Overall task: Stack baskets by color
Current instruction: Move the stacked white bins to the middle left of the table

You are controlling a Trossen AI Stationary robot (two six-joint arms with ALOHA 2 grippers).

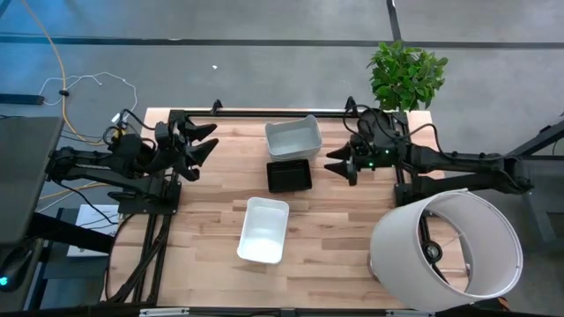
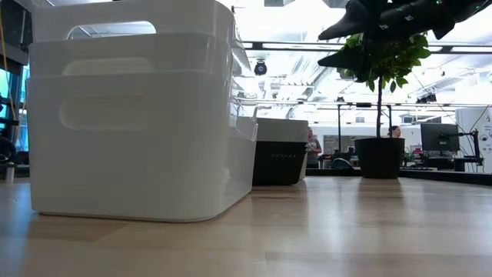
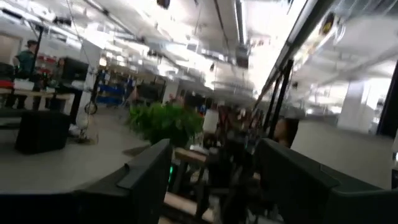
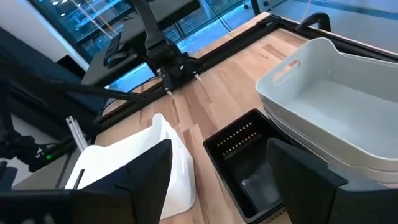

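Note:
The black basket [image 1: 310, 174] needs to be sorted from the grey ones, so my right gripper should drag it back toward that arm's base with closed fingers next.
Three groups of baskets rest bottom-down on the wooden table [image 1: 203, 229]. Nested translucent grey baskets [image 1: 293, 136] [image 4: 336, 106] stand at the far middle. A black slotted basket [image 1: 289, 176] [image 4: 249, 162] sits just in front of them. Nested white baskets [image 1: 263, 231] [image 2: 138, 108] lie nearer the front edge. My right gripper [image 1: 330, 162] [image 4: 217, 186] hovers open above the table, right of the black basket, with its fingers pointing at it. My left gripper [image 1: 210, 141] [image 3: 217, 186] stands open and raised at the far left, holding nothing.
A big white lampshade [image 1: 449, 242] lies at the table's front right corner. A potted plant [image 1: 405, 75] [image 2: 379, 158] stands at the far right. A black rail [image 1: 264, 112] runs along the far edge. Bare wood lies between the white baskets and the lampshade.

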